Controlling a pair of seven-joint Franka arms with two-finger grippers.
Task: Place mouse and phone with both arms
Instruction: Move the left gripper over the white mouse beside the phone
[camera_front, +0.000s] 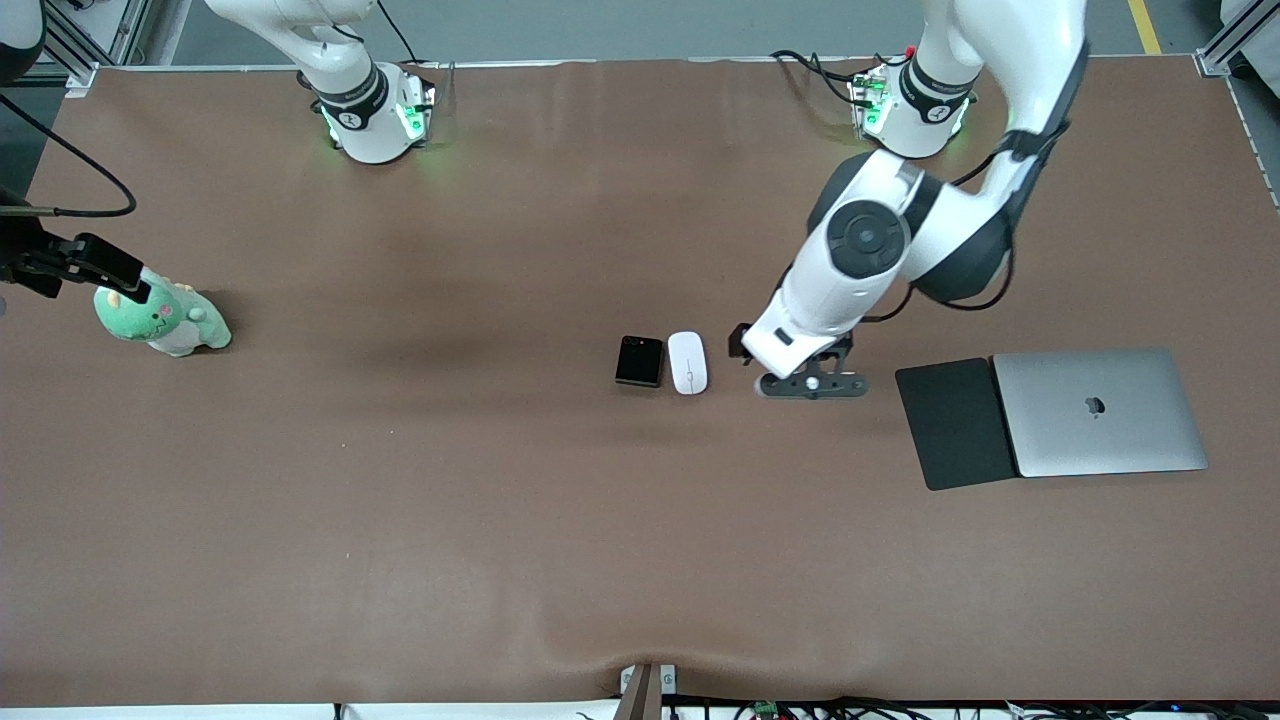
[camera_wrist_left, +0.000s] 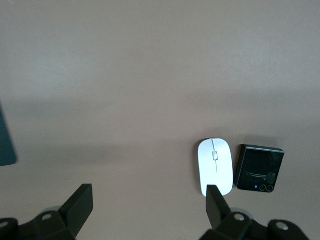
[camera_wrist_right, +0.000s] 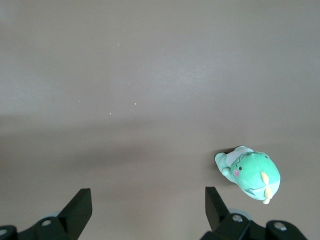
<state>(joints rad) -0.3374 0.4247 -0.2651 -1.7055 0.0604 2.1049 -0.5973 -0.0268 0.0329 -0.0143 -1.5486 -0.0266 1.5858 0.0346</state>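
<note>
I should next grab the mouse by its long side edges with my left gripper. Then the mouse (camera_front: 688, 362) can go on the black pad (camera_front: 954, 424).
The white mouse (camera_front: 688, 362) and the small black phone (camera_front: 640, 361) lie side by side mid-table, the phone toward the right arm's end. My left gripper (camera_front: 812, 384) hangs open over bare table between the mouse and the black pad. In the left wrist view, nothing is between its fingers (camera_wrist_left: 148, 196), and the mouse (camera_wrist_left: 215, 166) and the phone (camera_wrist_left: 259, 168) lie just past one fingertip. My right gripper (camera_wrist_right: 148, 200) is open and empty at the right arm's end of the table. It is over bare table beside the green toy.
A flat black pad (camera_front: 955, 422) and a closed silver laptop (camera_front: 1100, 410) lie at the left arm's end. A green plush dinosaur (camera_front: 165, 320) sits at the right arm's end, also in the right wrist view (camera_wrist_right: 248, 172). Brown cloth covers the table.
</note>
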